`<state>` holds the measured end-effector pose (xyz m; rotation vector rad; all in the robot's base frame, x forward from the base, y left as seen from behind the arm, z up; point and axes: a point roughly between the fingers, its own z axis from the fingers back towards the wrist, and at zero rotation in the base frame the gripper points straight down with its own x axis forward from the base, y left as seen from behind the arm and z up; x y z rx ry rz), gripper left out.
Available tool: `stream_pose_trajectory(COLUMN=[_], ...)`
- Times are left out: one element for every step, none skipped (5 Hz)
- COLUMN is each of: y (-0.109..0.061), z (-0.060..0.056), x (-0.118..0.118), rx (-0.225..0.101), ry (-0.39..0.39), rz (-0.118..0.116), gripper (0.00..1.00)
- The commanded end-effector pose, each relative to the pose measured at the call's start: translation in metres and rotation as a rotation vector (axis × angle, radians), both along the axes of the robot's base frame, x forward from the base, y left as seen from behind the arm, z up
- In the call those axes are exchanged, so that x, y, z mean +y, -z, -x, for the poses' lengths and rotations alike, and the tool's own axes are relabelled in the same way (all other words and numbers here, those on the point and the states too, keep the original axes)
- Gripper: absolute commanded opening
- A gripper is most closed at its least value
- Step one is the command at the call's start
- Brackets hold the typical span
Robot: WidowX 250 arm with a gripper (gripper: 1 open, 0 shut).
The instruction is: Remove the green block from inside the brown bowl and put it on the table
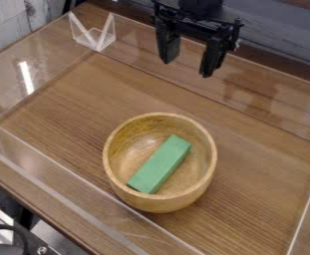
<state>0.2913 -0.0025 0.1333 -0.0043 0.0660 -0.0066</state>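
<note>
The brown bowl (160, 161) needs to be emptied, so my gripper should grab the green block by its long sides.
The green block (160, 164) lies flat and slanted inside the brown bowl (160, 161), which rests on the table (78, 110) toward its near side. My gripper (186, 52) hangs above the far middle of the table, well behind the bowl and apart from it. It points down with its dark fingers (212, 58) spread and nothing between them.
Clear acrylic walls border the tabletop on all sides. A small clear triangular piece (94, 32) stands at the far left corner. Wood-grain surface surrounds the bowl on its left, right and far sides.
</note>
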Motion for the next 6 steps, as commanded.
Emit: stream_pose_trajectory(y=[0.013, 0.032, 0.048, 0.063, 0.075, 0.082], z=[0.018, 0.050, 0.063, 0.068, 0.070, 0.071], x=[0.001, -0.002, -0.005, -0.009, -0.011, -0.012], rx=[0.018, 0.037, 0.011, -0.019, -0.039, -0.053], ry=[0.036, 0.089, 0.104, 0.120, 0.133, 0.144], rz=[-0.002, -0.005, -0.007, -0.005, 0.003, 0.014], gripper=[1.00, 1.00, 1.00, 1.00, 1.00, 1.00])
